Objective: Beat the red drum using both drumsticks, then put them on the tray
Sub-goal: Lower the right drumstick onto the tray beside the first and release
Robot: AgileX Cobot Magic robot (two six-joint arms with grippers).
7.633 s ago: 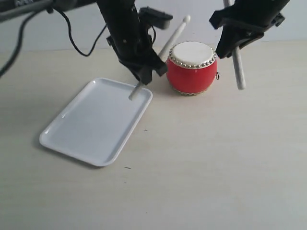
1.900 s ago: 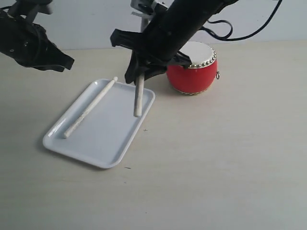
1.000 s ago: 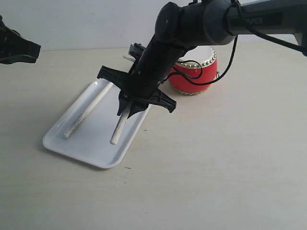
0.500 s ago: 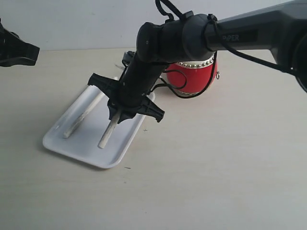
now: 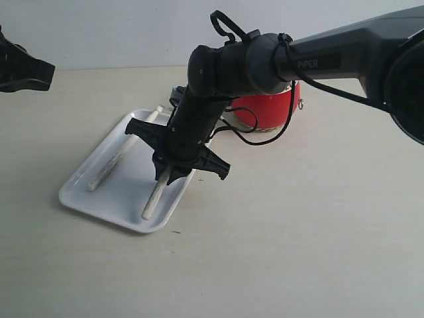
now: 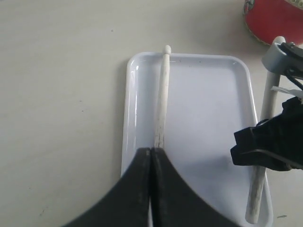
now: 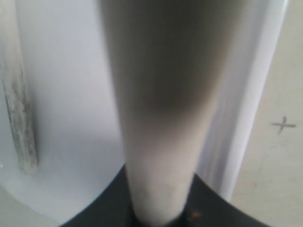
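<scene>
The second drumstick's low end is over the bottom of the tray, so the drumstick would lie in the tray. It is now time for my right gripper to open.
The white tray lies left of centre. One drumstick rests along its left side, also plain in the left wrist view as the drumstick. My right gripper reaches across over the tray, shut on the second drumstick; that stick slants down with its low end at the tray's near rim. In the right wrist view this drumstick is a blurred bar. The red drum stands behind the right arm, partly hidden. My left gripper is shut and empty, held off the tray at the far left.
The left arm hangs at the far left edge, off the tray. Bare beige table spreads to the right and front of the tray. The right arm's cables loop beside the drum.
My right gripper has lowered and slid the second drumstick toward the tray's near end. The left arm has let go of the first drumstick, now in the tray, and moved up and away.
</scene>
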